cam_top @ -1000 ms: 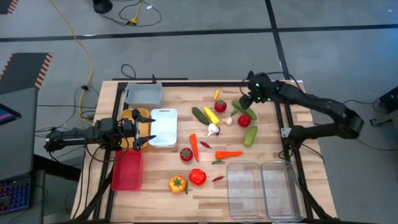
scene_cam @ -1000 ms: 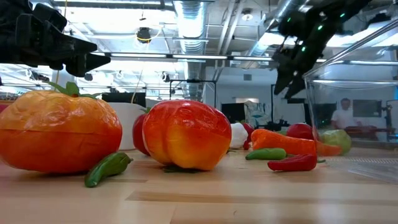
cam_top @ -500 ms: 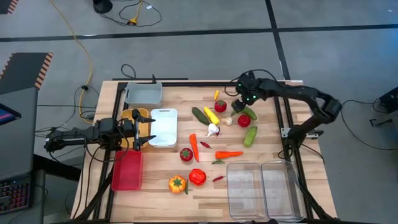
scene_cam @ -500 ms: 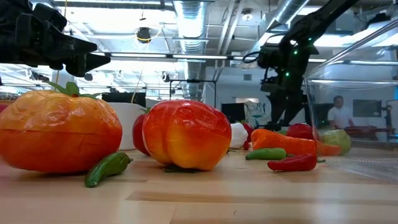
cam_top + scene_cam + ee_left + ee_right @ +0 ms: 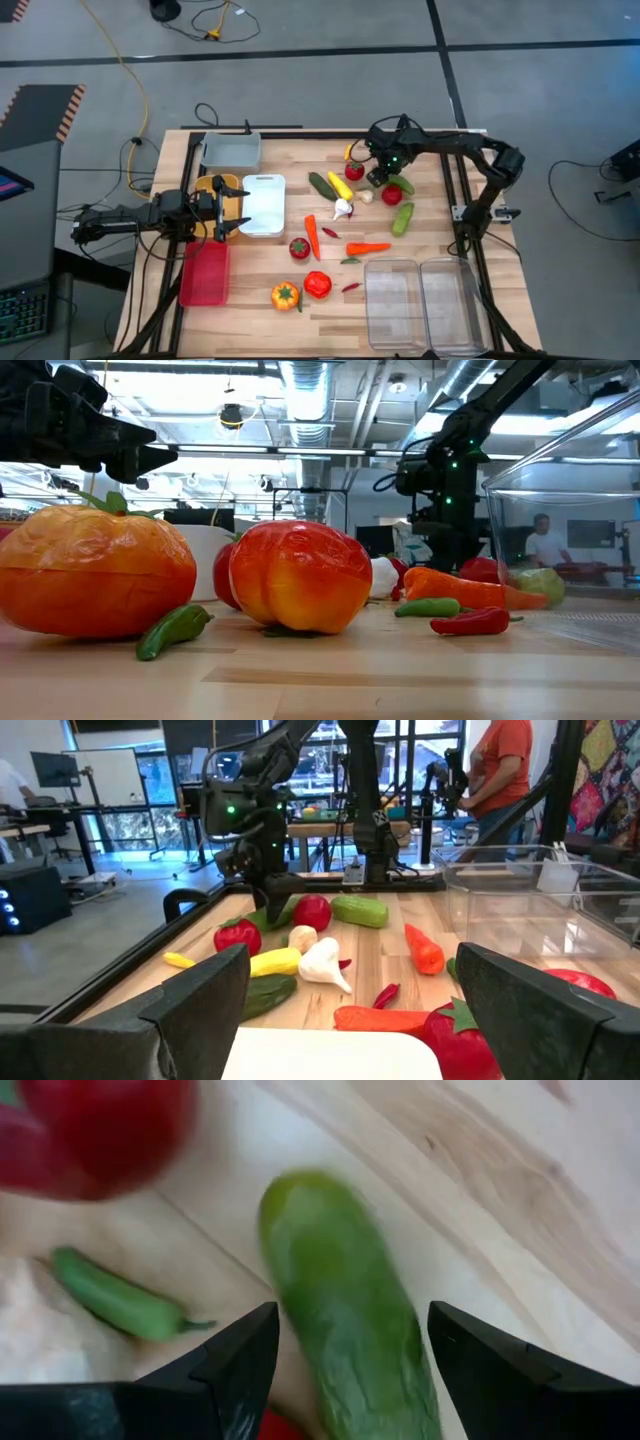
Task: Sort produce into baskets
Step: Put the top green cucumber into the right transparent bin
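The green cucumber (image 5: 340, 1300) has both fingers of my right gripper beside it, low over the wood. My right gripper needs to close, as it would hold the cucumber now.
The produce lies across the middle of the table. My right gripper (image 5: 383, 172) is open and points down at the far right of the pile. Its fingers stand on either side of a green cucumber (image 5: 340, 1300), which lies flat on the wood beside a red tomato (image 5: 100, 1130) and a small green chili (image 5: 120, 1305). Whether the fingers touch the cucumber, I cannot tell. The left wrist view shows my right gripper (image 5: 268, 885) low beside the cucumber (image 5: 360, 910). My left gripper (image 5: 236, 210) is open and empty over the yellow bin (image 5: 206, 190), next to the white bin (image 5: 263, 205).
A grey bin (image 5: 231, 151) stands at the far left, a red bin (image 5: 204, 273) at the near left, and two clear bins (image 5: 394, 303) (image 5: 452, 303) at the near right. Carrots (image 5: 367, 247), peppers (image 5: 318, 284), garlic (image 5: 343, 209) and another cucumber (image 5: 322, 184) lie between.
My right gripper has moved almost straight down, to just over the cucumber beside the tomato. The produce has stayed in place.
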Motion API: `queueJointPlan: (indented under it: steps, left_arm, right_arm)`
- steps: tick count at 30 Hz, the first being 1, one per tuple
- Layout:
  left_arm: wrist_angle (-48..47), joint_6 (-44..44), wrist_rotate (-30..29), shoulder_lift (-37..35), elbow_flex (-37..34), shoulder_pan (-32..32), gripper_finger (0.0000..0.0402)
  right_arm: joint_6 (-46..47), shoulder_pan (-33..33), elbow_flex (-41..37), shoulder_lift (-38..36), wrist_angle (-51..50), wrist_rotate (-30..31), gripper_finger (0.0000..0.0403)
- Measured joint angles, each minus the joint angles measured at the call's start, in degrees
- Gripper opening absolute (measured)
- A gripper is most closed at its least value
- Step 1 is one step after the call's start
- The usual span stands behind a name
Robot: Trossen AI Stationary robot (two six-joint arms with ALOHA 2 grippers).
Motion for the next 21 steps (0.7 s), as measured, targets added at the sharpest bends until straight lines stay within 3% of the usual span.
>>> queueJointPlan:
  steps: [5, 15, 21]
  left_arm:
    - [0.01, 0.0, 0.01, -0.01, 0.01, 0.0, 0.0341]
    - [0.01, 0.0, 0.01, 0.01, -0.01, 0.0, 0.0341]
    - [0.01, 0.0, 0.01, -0.01, -0.01, 0.0, 0.0341]
  right_arm:
    - [0.07, 0.6, 0.26, -0.04, -0.48, 0.05, 0.0261]
    - [0.14, 0.58, 0.26, -0.02, -2.05, 0.05, 0.0172]
    - [0.13, 0.58, 0.26, -0.11, -2.28, 0.05, 0.0168]
